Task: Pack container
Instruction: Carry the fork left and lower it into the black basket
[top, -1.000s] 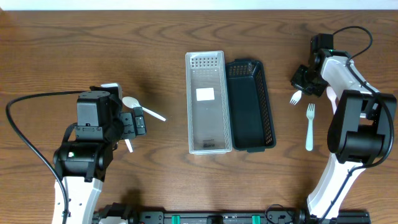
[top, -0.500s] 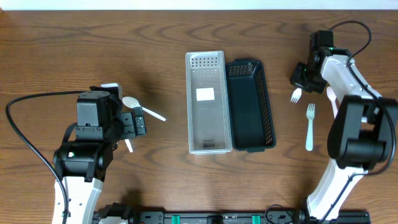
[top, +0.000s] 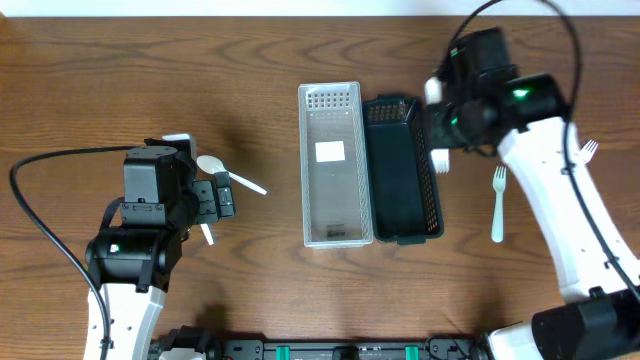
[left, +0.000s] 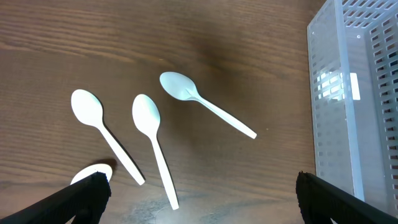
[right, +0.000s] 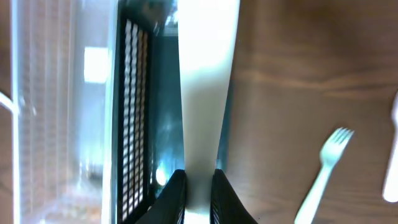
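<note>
The white fork's tines hang outside and would hit the basket's rim or the table. My right gripper moves the fork toward the basket before releasing it.
A clear container (top: 304, 180) and a black basket (top: 395, 195) stand side by side at the table's middle. My right gripper (top: 440, 150) hovers over the basket's right rim, shut on a white fork (right: 205, 93) that sticks out from the jaws (right: 199, 186). Two more white forks (top: 497, 205) (top: 588, 150) lie on the table to the right. My left gripper (top: 213, 200) is open and empty above several white spoons (top: 215, 166). The left wrist view shows the open jaws (left: 202, 199) below three spoons (left: 146, 118), with the clear container (left: 354, 124) at the right.
The right wrist view shows the black basket's mesh wall (right: 134, 124), the clear container (right: 43, 124) beyond it, and a loose fork (right: 329, 158) on the wood. A black cable (top: 40, 215) loops left of the left arm.
My right arm has swung left from the far right of the table to the black basket's right rim, carrying a fork. The left arm has not moved.
</note>
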